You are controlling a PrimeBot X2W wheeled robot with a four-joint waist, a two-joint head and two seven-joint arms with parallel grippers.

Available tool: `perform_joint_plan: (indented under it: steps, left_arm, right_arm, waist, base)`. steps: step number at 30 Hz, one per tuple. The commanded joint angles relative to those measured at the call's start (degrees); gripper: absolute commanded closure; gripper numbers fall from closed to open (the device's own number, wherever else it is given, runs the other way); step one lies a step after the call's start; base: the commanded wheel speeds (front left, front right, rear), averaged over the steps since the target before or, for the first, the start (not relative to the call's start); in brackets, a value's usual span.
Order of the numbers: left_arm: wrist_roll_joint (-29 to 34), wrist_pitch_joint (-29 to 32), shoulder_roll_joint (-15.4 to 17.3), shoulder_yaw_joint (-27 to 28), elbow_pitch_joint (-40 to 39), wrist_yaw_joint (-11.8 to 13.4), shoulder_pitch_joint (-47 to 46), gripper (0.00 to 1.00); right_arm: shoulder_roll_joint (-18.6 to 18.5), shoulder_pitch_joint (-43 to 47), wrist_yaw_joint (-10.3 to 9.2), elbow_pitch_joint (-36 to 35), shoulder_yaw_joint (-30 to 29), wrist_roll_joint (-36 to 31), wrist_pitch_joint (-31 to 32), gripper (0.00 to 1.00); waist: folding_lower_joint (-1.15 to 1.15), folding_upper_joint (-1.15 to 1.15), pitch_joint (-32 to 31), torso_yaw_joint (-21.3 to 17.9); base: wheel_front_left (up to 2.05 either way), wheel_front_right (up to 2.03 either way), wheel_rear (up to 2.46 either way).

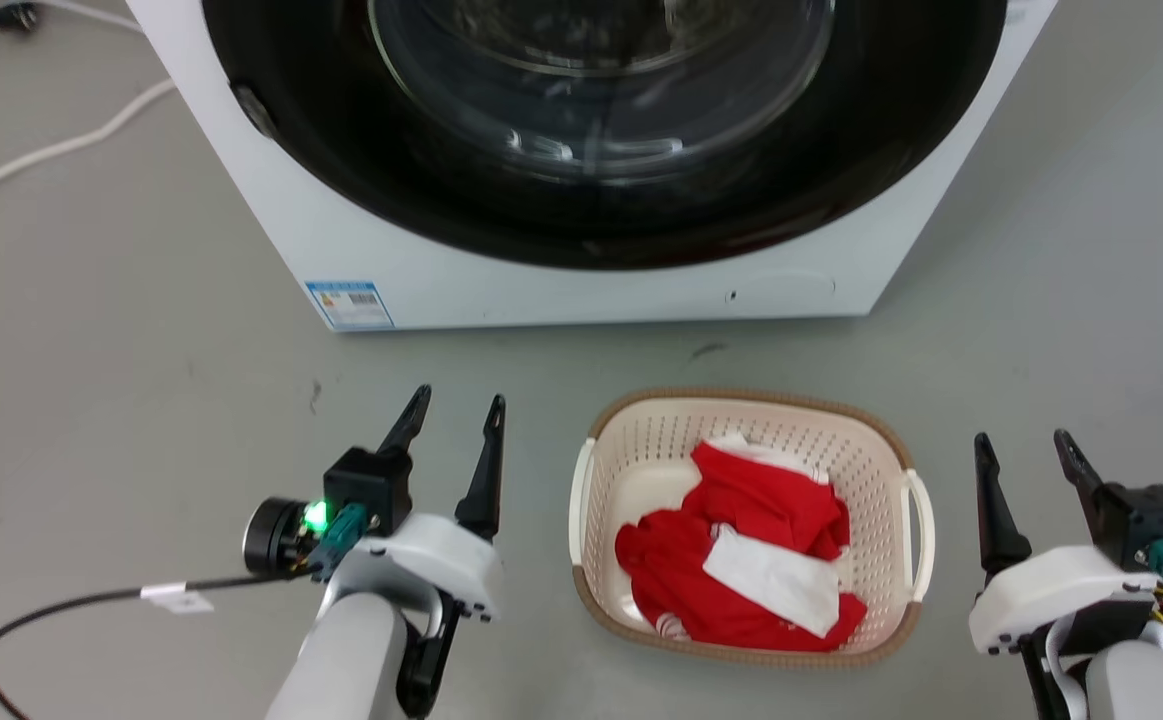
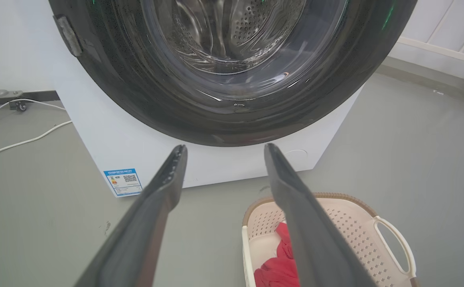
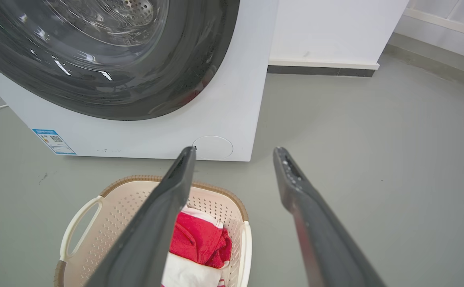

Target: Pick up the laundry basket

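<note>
The basket's body with its holes is far wider than the robot's fingers. The left gripper next needs to grab the basket by its slim white loop handle (image 1: pixel 582 502) to pick the basket up.
The laundry basket (image 1: pixel 661 450) stands on the grey floor between my two arms, cream and perforated with a brown rim and white loop handles on its left and right sides. Red and white clothes (image 1: pixel 741 550) lie inside it. My left gripper (image 1: pixel 458 408) is open to the basket's left, fingers pointing toward the washing machine, nothing between them. My right gripper (image 1: pixel 1024 446) is open to the basket's right, also holding nothing. The basket (image 2: pixel 355 231) shows low right in the left wrist view and the basket (image 3: pixel 120 207) low left in the right wrist view.
A white washing machine (image 1: pixel 561 290) with a dark round glass door stands just behind the basket. White cables (image 1: pixel 51 150) run over the floor at the far left. A black cable (image 1: pixel 61 605) trails from my left wrist. A white wall base (image 3: pixel 323 65) lies beyond the machine's right side.
</note>
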Motion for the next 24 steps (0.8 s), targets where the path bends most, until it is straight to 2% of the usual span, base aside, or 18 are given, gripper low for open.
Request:
perform_joint_plan:
  steps: [1, 15, 23, 24]
  left_arm:
    - [-0.23, -0.14, 0.01, -0.50, 0.91, 0.08, -1.85, 0.00]
    - [-2.15, -0.14, 0.03, -5.05, 17.77, -0.05, -17.45, 0.00]
    - [-4.20, 0.17, 0.05, -8.11, 30.28, -0.54, -25.71, 0.00]
    - [-4.20, 0.17, 0.05, -8.11, 30.28, -0.54, -25.71, 0.00]
  right_arm:
    - [0.14, -1.94, -0.02, 1.11, -0.31, 0.23, -0.42, 0.00]
    - [0.10, -17.54, -0.03, 19.22, -2.20, 0.18, -3.09, 0.00]
    - [0.08, -26.32, -0.03, 32.23, -0.75, 0.17, -3.60, 0.00]
    - [0.08, -26.32, -0.03, 32.23, -0.75, 0.17, -3.60, 0.00]
  waist:
    - [0.00, 0.00, 5.25, -0.74]
    - [0.00, 0.00, 19.96, -3.92]
    - [0.00, 0.00, 24.66, -5.82]
    - [0.00, 0.00, 24.66, -5.82]
  base:
    - [0.00, 0.00, 0.00]
    - [0.00, 0.00, 0.00]
    - [0.00, 0.00, 0.00]
    - [0.00, 0.00, 0.00]
